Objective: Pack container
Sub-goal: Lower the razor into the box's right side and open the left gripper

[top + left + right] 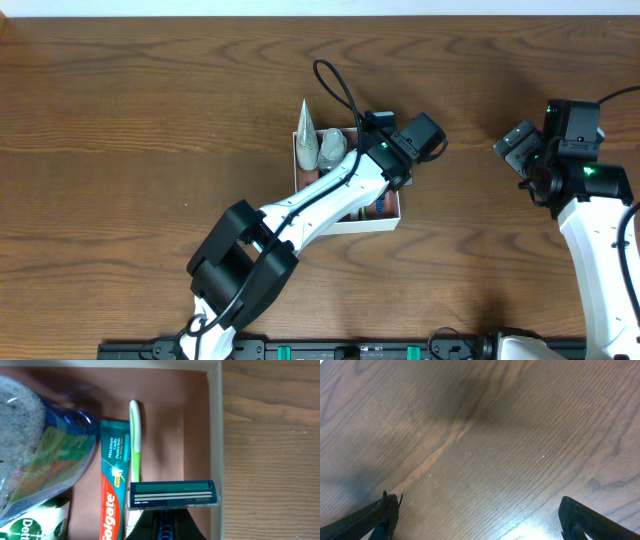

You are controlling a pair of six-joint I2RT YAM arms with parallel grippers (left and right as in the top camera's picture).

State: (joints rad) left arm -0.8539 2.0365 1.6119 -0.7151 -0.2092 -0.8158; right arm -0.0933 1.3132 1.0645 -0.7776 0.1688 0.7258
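The razor (172, 495) hangs above the box's empty bottom between the toothbrush and the box's side and would land in the box, so my left gripper opens next.
The container (360, 226) is a shallow white-walled box with a pinkish-brown floor (170, 430), seen mid-table from overhead. My left arm lies across it. In the left wrist view my left gripper (165, 532) is shut on the dark handle of a blue razor (172, 495), whose head hangs over the box floor beside the right wall (215, 435). In the box lie a Colgate toothpaste tube (112, 490), a green-and-white toothbrush (135, 445), a clear bottle of blue liquid (35, 445) and a Dettol packet (40, 522). My right gripper (480, 525) is open over bare wood.
From overhead, a grey pointed bag (308, 140) sticks out past the box's far left corner. My right arm (590, 200) stands at the right edge of the table, well away from the box. Brown wooden tabletop (120, 150) surrounds the box.
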